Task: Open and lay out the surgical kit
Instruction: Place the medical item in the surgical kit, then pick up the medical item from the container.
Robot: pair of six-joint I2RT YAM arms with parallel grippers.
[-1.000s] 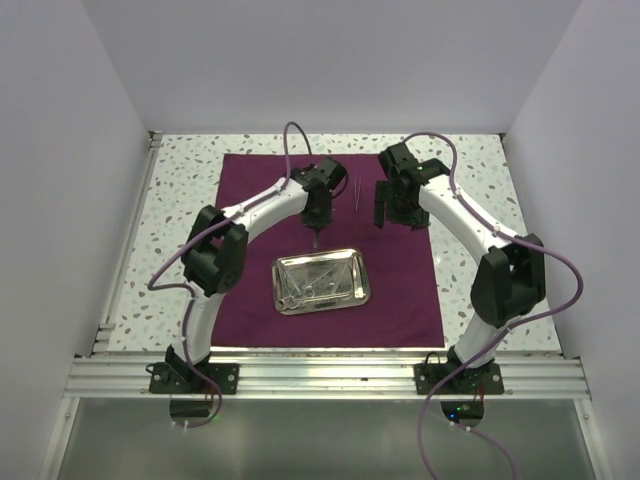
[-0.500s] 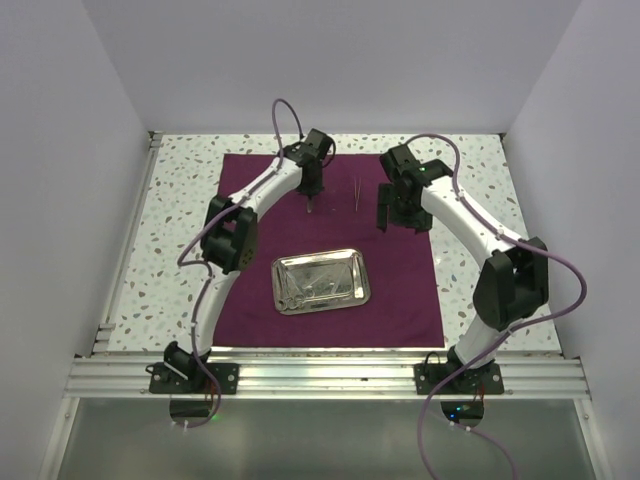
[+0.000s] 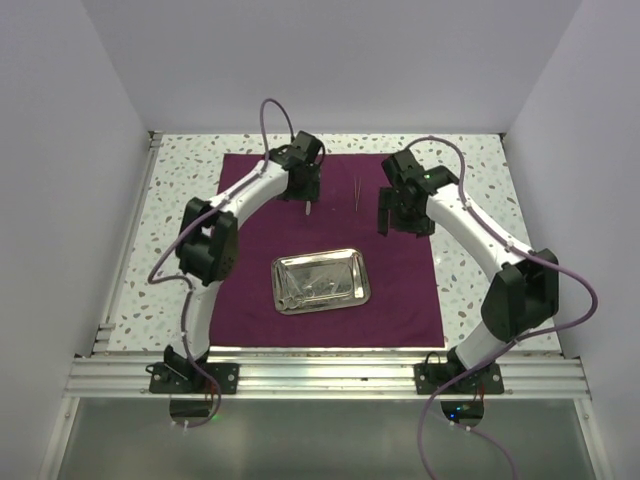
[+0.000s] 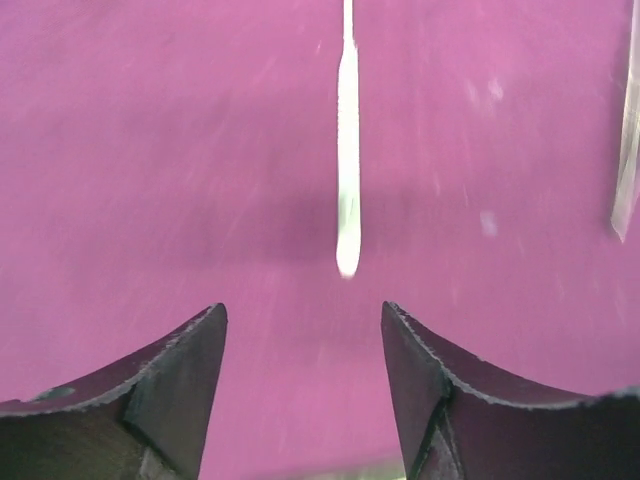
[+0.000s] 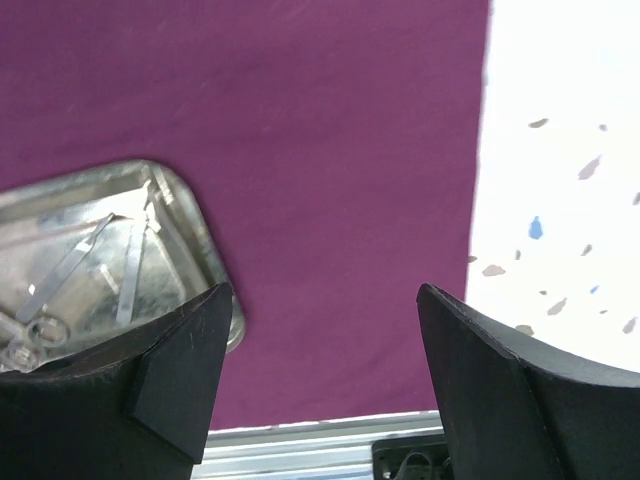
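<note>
The left gripper will next pick up the scissors in the tray across their middle, with the scissors' tips pointing away, to lay them flat on the cloth [image 4: 150, 150].
The maroon cloth wrap [image 3: 400, 290] lies spread flat on the table. The steel tray [image 3: 362, 272] sits on its near middle, with scissors and other thin instruments [image 3: 312, 290] inside. Silver tweezers [image 3: 358, 195] lie on the far part of the cloth. My left gripper [image 3: 306, 205] is open low over the cloth, left of the tweezers. A thin silver instrument [image 4: 347, 150] lies free on the cloth [image 4: 150, 150] just beyond its fingertips [image 4: 210, 325]. My right gripper [image 3: 400, 222] hangs open and empty over the cloth's far right part, with the tray [image 5: 205, 250] to its left.
White speckled tabletop [image 3: 180, 230] surrounds the cloth. An aluminium rail [image 3: 320, 378] runs along the near edge, carrying both arm bases. White walls close in the left, right and back. A second silver instrument [image 4: 627, 150] shows at the right edge of the left wrist view.
My left arm moved a little farther back from the tray, over the far left part of the cloth. Its gripper opened and let the thin silver instrument down onto the cloth. The right arm barely shifted.
</note>
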